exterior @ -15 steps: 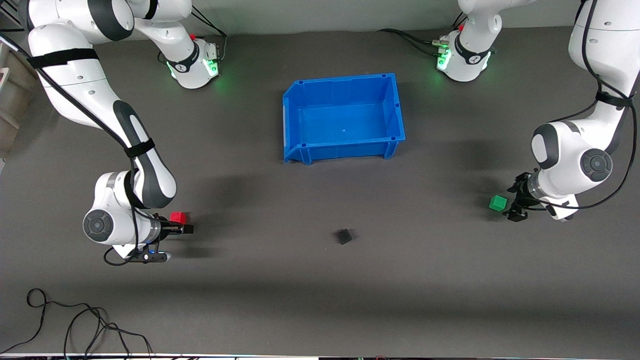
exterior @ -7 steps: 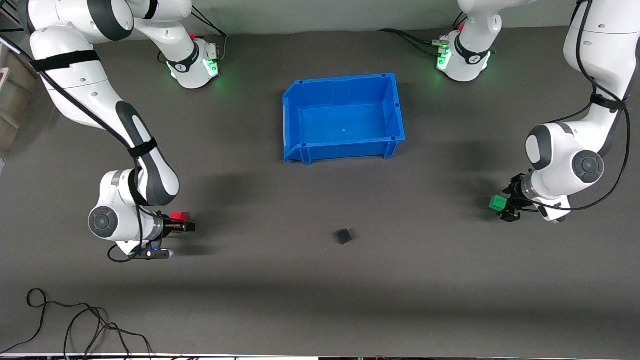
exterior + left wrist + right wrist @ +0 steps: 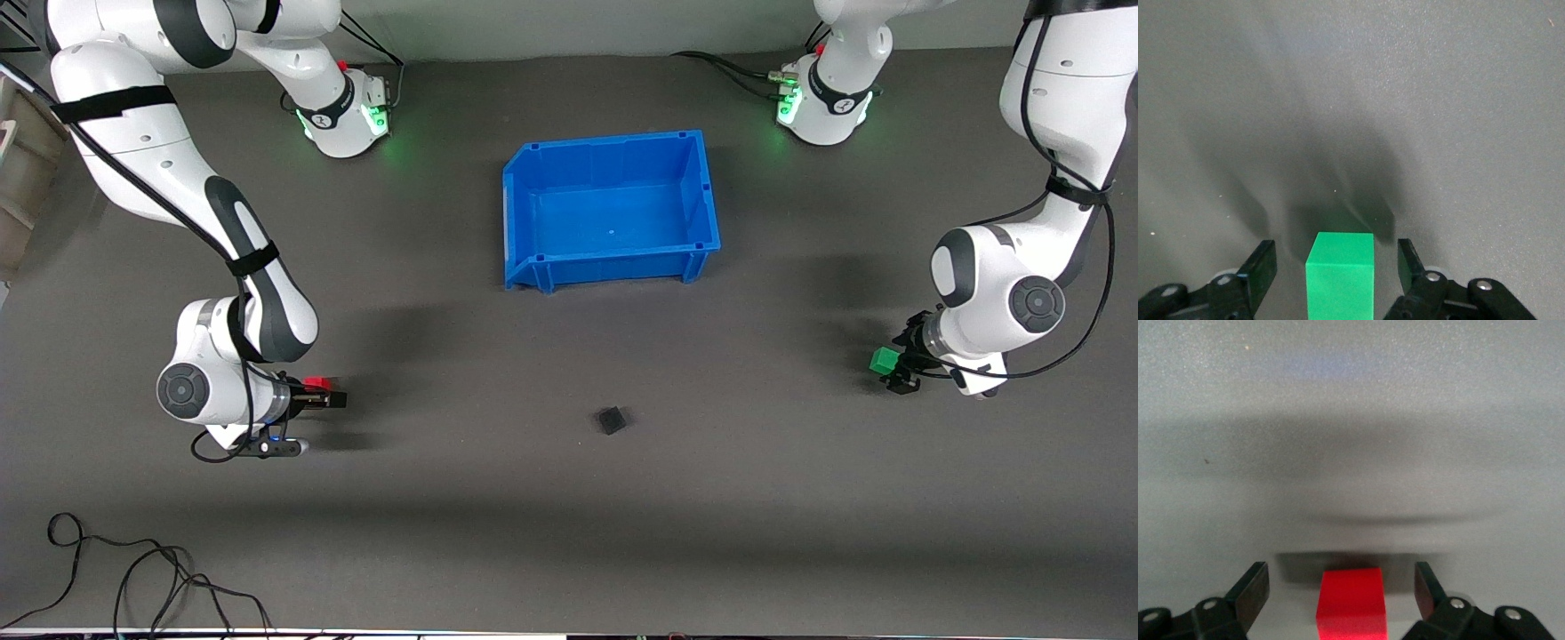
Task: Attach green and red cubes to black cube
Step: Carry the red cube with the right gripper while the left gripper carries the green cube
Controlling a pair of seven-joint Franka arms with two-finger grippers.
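Observation:
Both fingers stand on either side of the red cube in the right wrist view, so closing my right gripper now would catch it. It is time to close.
The green cube (image 3: 884,360) rests on the table at the left arm's end. My left gripper (image 3: 894,365) is low over it and open; in the left wrist view the green cube (image 3: 1340,275) stands between the two fingers with gaps on both sides. The red cube (image 3: 316,385) rests on the table at the right arm's end. My right gripper (image 3: 325,395) is low over it and open; in the right wrist view the red cube (image 3: 1351,601) stands between the fingers, untouched. The black cube (image 3: 611,420) lies alone mid-table, nearer the front camera than the bin.
A blue bin (image 3: 521,213) stands empty between the two arm bases. A loose black cable (image 3: 133,578) lies near the table's front edge at the right arm's end.
Both grippers have come down around their cubes: the left one has moved over the green cube, the right one has sunk over the red cube. The cubes have not moved.

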